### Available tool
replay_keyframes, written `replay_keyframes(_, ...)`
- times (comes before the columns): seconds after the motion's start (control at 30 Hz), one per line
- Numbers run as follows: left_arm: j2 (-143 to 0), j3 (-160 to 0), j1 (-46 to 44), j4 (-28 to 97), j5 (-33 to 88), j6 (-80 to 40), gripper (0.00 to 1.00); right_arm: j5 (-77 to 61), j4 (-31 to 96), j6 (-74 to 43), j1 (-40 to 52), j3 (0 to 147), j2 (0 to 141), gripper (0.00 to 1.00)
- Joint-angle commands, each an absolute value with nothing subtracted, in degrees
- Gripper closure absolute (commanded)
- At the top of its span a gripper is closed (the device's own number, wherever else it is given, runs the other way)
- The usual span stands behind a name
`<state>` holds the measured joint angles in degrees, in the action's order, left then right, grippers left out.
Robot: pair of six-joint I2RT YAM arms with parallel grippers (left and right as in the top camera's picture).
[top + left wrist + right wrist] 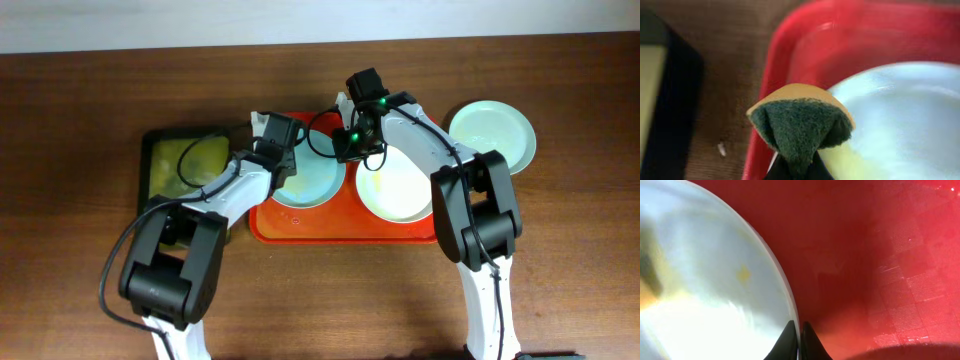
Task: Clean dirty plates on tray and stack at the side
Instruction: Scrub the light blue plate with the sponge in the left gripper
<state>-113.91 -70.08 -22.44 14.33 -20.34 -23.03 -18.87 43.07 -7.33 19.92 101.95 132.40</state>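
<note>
My left gripper should clean the mint-blue plate with the sponge before it opens: the sponge's green edge (799, 127) hangs beside a yellowish smear.
A pale mint-blue plate (315, 182) lies on the left half of the red-orange tray (300, 228), and a cream-white plate (397, 190) lies on the right half. A second mint-blue plate (491, 135) sits on the table to the right of the tray. My left gripper (284, 172) is shut on a yellow and green sponge (800, 120), held at the left rim of the mint-blue plate (900, 115), which has a yellowish smear. My right gripper (800, 335) is shut on that plate's rim (705, 280) above the tray floor (865, 255).
A black tray with a yellow-green inside (185, 165) stands left of the red tray, close to my left arm. The brown wooden table (330, 300) extends in front. Both arms cross over the tray's side edges.
</note>
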Motion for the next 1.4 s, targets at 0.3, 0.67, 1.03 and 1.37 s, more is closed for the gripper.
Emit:
replay_keyframes(0.3, -115.5, -70.5, -22.0, 12.9, 1.9, -29.1, 0.68, -17.3, 43.1, -7.6, 20.3, 101.5, 133.5, 0.95)
replay_keyframes(0.67, -109.5, -70.9, -20.8, 14.7, 2.0, -28.7, 0.78, -17.3, 43.1, -7.6, 20.3, 101.5, 133.5, 0.95)
replay_keyframes(1.03, -109.9, -70.1, -21.0, 18.6, -0.8, -28.7, 0.75, -17.3, 43.1, -7.6, 20.3, 101.5, 133.5, 0.95)
replay_keyframes(1.37, -113.1, -70.1, -21.2, 18.5, -0.8, -28.7, 0.80, -17.3, 43.1, -7.6, 20.3, 101.5, 133.5, 0.95)
